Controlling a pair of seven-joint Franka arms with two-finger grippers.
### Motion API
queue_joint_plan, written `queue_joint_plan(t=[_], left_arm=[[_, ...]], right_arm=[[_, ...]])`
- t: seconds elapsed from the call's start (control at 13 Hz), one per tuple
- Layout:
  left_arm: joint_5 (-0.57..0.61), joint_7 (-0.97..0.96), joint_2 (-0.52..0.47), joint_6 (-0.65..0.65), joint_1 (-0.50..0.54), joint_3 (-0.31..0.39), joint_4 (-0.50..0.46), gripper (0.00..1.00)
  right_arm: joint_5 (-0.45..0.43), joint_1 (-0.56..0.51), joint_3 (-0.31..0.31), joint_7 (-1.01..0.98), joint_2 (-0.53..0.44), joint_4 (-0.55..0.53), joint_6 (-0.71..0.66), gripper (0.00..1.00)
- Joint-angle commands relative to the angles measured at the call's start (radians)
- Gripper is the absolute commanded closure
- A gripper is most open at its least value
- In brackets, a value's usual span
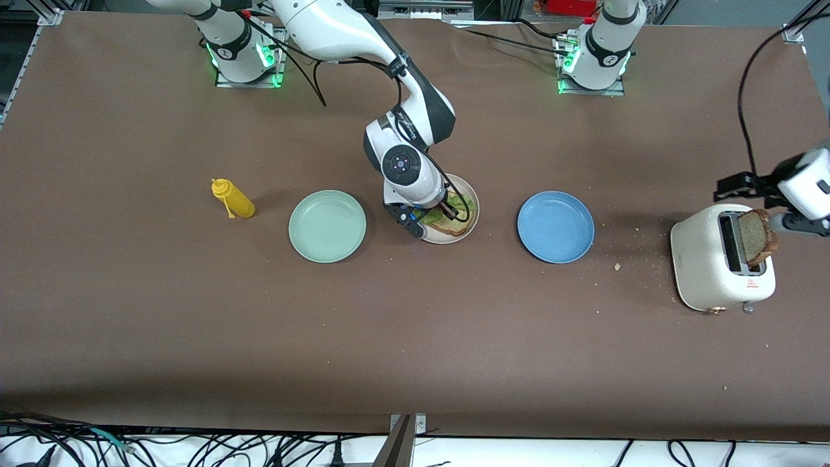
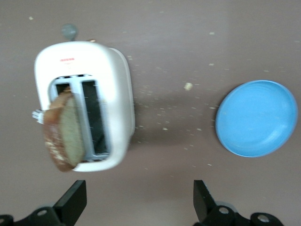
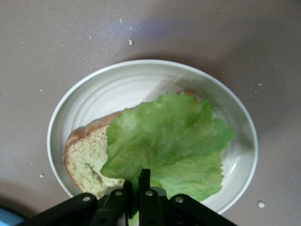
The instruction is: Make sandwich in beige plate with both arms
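Note:
My left gripper grabs the bread slice by its raised end [image 1: 755,224] next, since the slice sticks up tilted out of the toaster slot [image 1: 733,242].
The beige plate [image 1: 454,239] lies mid-table between two other plates. One bread slice [image 1: 450,226] lies on it, with the green lettuce leaf [image 1: 462,206] on top. My right gripper [image 1: 447,211] is low over the plate, shut on the leaf's edge. The right wrist view shows the plate [image 3: 141,68], the slice [image 3: 87,157], the leaf [image 3: 169,141] and the gripper [image 3: 138,181]. A second bread slice [image 1: 757,235] sticks up tilted out of a white toaster [image 1: 707,266]. My left gripper [image 1: 755,194] hangs open and empty beside the toaster [image 2: 115,94] and slice [image 2: 63,136]; it [image 2: 139,202] holds nothing.
A mint green plate [image 1: 327,226] lies toward the right arm's end, with a yellow squeeze bottle [image 1: 233,199] past it. A blue plate [image 1: 556,226] lies between the beige plate and the toaster, and shows in the left wrist view [image 2: 257,117]. Crumbs dot the table near the toaster.

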Motion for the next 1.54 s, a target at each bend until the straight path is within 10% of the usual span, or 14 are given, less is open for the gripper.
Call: queue_joint_plan(t=[0.0, 0.38, 0.46, 0.62, 1.08, 1.46], left_arm=[[0.034, 0.086, 0.067, 0.079, 0.069, -0.007, 0.016, 0.0], [0.077, 0.082, 0.171, 0.233, 0.134, -0.006, 0.001, 0.12], [0.08, 0.087, 0.182, 0.247, 0.144, -0.006, 0.001, 0.28], [0.103, 0.097, 0.178, 0.241, 0.149, -0.006, -0.013, 1.0], [0.103, 0.22, 0.143, 0.187, 0.155, -0.005, 0.007, 1.0], [0.092, 0.229, 0.092, -0.119, 0.14, -0.057, 0.177, 1.0]], right_arm=[[0.006, 0.005, -0.004, 0.009, 0.013, 0.023, 0.004, 0.01], [-0.009, -0.003, -0.096, -0.02, -0.019, 0.131, -0.182, 0.01], [-0.009, -0.006, -0.133, -0.055, -0.031, 0.165, -0.277, 0.01], [-0.005, -0.03, -0.202, -0.161, -0.078, 0.19, -0.434, 0.01], [-0.011, -0.24, -0.269, -0.507, -0.252, 0.202, -0.727, 0.01], [-0.009, -0.25, -0.502, -0.88, -0.298, 0.202, -0.908, 0.0]])
